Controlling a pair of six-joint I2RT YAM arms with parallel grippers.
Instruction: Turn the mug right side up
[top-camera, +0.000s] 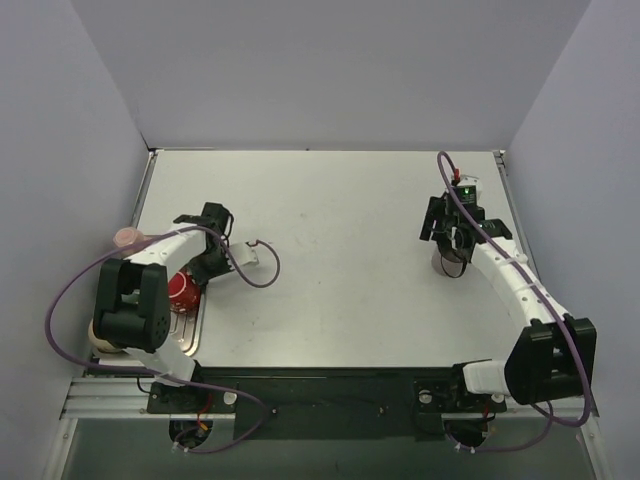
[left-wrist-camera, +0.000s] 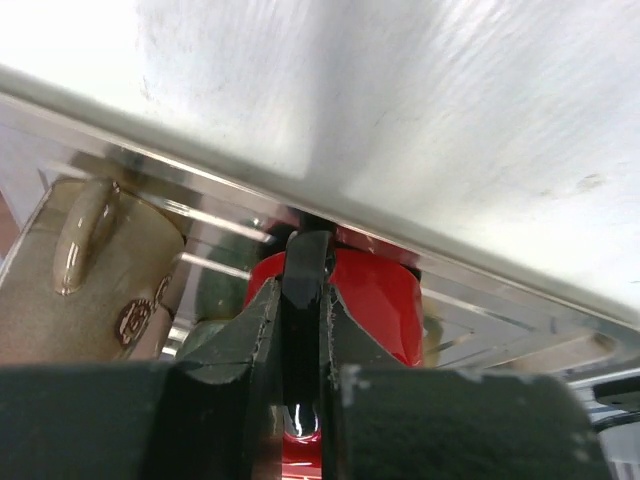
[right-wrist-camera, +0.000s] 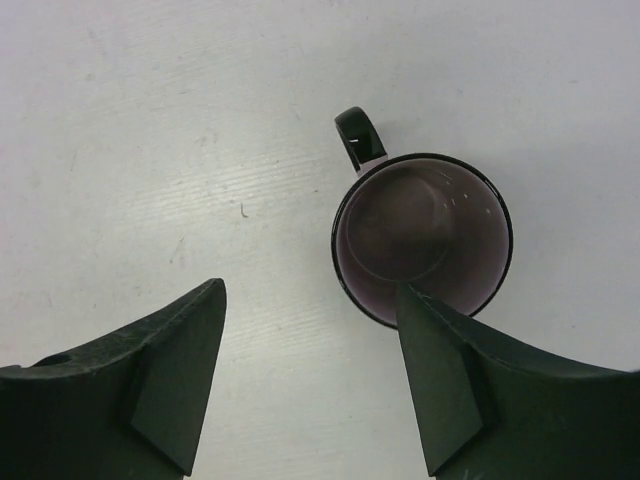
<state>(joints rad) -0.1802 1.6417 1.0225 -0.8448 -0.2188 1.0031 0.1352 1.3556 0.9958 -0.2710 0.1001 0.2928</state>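
My right gripper will next grab the red mug's body (top-camera: 182, 291) to set the mug upright, leaving the handle to my left gripper.
A red mug (top-camera: 181, 290) with a black handle (left-wrist-camera: 305, 262) sits at the table's left edge on a shiny metal tray (top-camera: 196, 334). Which way up it is cannot be told. My left gripper (top-camera: 203, 268) is shut on that handle, and the fingers (left-wrist-camera: 240, 335) press it from both sides with the red body (left-wrist-camera: 375, 300) behind. A second mug (right-wrist-camera: 422, 237), pale mauve-pink outside and pinkish inside, stands upright at the right of the table (top-camera: 446, 262), handle pointing away. My right gripper (right-wrist-camera: 310, 288) is open above it, its right finger over the mug's rim.
A beige cup (left-wrist-camera: 95, 275) lies just behind the red mug on the tray. A pink object (top-camera: 127, 237) and a pale round one (top-camera: 100, 341) sit at the far left edge. Purple cables loop around both arms. Grey walls close in the table.
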